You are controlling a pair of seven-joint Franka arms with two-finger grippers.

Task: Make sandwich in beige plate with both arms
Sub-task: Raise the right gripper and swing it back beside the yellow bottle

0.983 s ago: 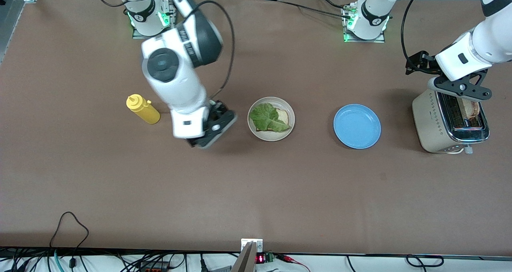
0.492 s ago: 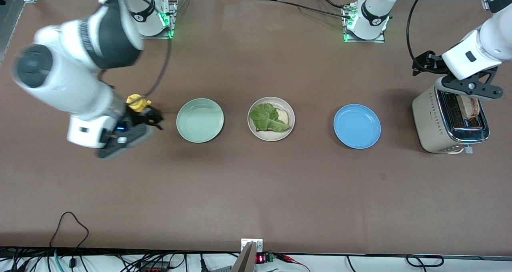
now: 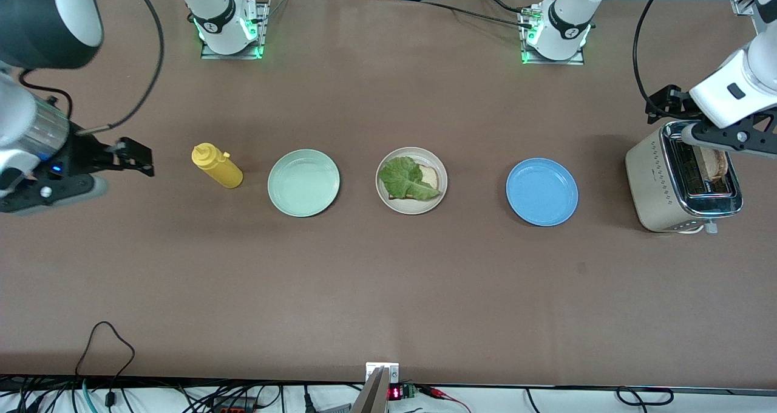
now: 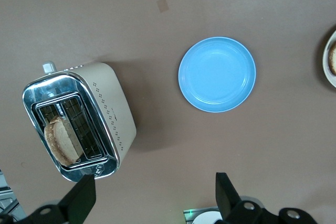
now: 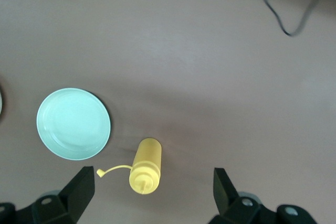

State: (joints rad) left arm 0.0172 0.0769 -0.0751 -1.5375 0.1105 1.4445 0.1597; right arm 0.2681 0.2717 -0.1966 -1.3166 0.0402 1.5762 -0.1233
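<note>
The lettuce is in the beige plate [image 3: 383, 189]. My left gripper needs to pick up the toasted slice by its exposed crust edge [image 3: 710, 158] next, to put it on top of the lettuce.
The beige plate [image 3: 383, 189] lies mid-table and holds a bread slice [image 3: 430, 174] with a green lettuce leaf [image 3: 405, 178] on top of it. A second toasted slice [image 3: 716, 163] stands in one slot of the toaster [image 3: 652, 182] at the left arm's end. My left gripper [image 3: 725, 136] hovers over the toaster's top, open and empty; in its wrist view that slice [image 4: 62, 141] pokes from the toaster [image 4: 107, 103]. My right gripper [image 3: 45, 189] hangs open and empty over the table at the right arm's end, past the yellow bottle [image 3: 217, 166].
A mint-green plate [image 3: 303, 183] lies between the bottle and the beige plate. A blue plate [image 3: 542, 192] sits between the beige plate and the toaster. The right wrist view shows the bottle [image 5: 145, 166] and green plate [image 5: 73, 123] below.
The right arm has swung away from the beige plate, over the green plate and the bottle, to the right arm's end of the table. The left gripper drifted slightly over the toaster.
</note>
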